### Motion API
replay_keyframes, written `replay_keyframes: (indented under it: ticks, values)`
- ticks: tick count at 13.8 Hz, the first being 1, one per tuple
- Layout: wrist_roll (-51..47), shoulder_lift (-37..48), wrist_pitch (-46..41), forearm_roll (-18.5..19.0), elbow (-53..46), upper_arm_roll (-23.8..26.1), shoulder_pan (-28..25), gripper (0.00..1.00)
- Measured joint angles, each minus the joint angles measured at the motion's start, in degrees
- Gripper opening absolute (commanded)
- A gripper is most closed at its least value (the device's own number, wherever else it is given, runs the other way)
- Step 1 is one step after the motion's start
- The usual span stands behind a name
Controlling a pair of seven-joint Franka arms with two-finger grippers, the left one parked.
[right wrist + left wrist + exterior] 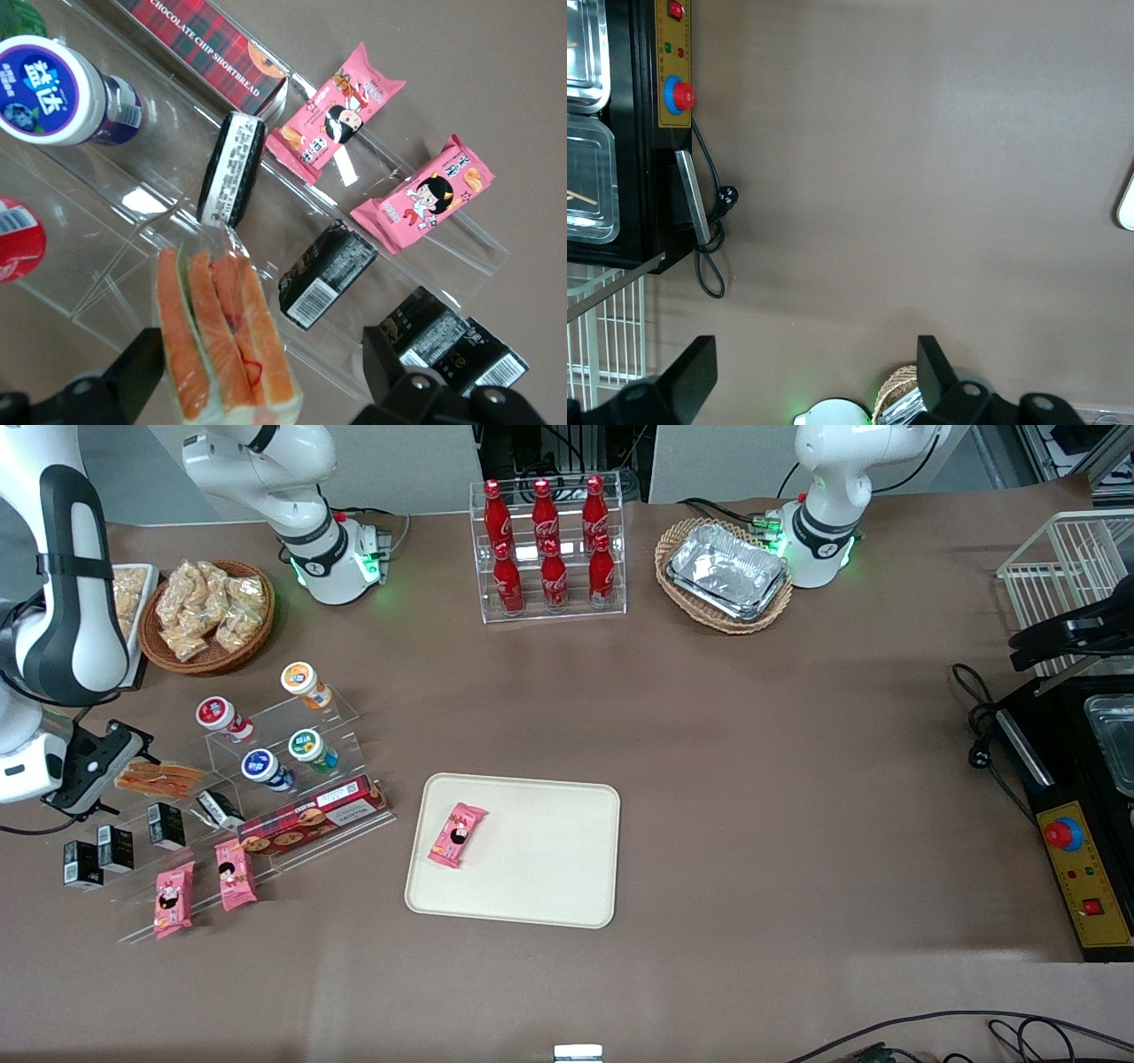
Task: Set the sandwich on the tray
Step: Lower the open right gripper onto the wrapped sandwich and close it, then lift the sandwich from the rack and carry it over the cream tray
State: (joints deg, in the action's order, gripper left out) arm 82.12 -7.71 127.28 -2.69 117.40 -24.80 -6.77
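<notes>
The sandwich should go on the cream tray (pixel 549 868) beside the pink packet, so my right gripper needs to grip the sandwich by its wrapped middle (pixel 159 779) next.
The sandwich (pixel 226 341), wrapped in clear plastic with orange filling and pale bread, lies on the clear acrylic shelf (pixel 106 266). My right gripper (pixel 266 376) is open around it: one finger (pixel 142 367) is close beside the sandwich, the other (pixel 390 376) stands well apart from it. In the front view the sandwich (pixel 164 779) sits at the working arm's end of the table with the gripper (pixel 120 778) over its end. The cream tray (pixel 549 868) lies mid-table, nearer the front camera, with a pink snack packet (pixel 458 834) on it.
On the acrylic stand sit black boxes (pixel 328 274), two pink packets (pixel 423 195), a shortbread box (pixel 312 815) and small tubs (pixel 266 769). A cola bottle rack (pixel 549 549), a snack basket (pixel 208 615) and a foil-tray basket (pixel 726 574) stand farther from the front camera.
</notes>
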Motion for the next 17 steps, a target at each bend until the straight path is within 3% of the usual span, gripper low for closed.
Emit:
replay_keyframes:
  ticks: [4,5,6,7,8,9,17]
  values:
    - [0.0,-0.1,1.1,0.0,0.4,0.0,0.0,1.0]
    - [0.0,-0.2,2.4,0.0,1.1,0.0,0.0,0.93]
    - [0.1,-0.4,3.7,0.0,1.9,0.0,0.0,0.67]
    - [0.3,-0.6,4.6,0.0,2.5,0.0,0.0,0.32]
    - [0.5,-0.8,4.9,0.0,2.9,0.0,0.0,0.15]
    - [1.2,-0.8,4.9,0.0,2.9,-0.1,0.0,0.06]
    - [2.4,-0.4,1.7,-0.1,-1.0,-0.9,0.2,0.05]
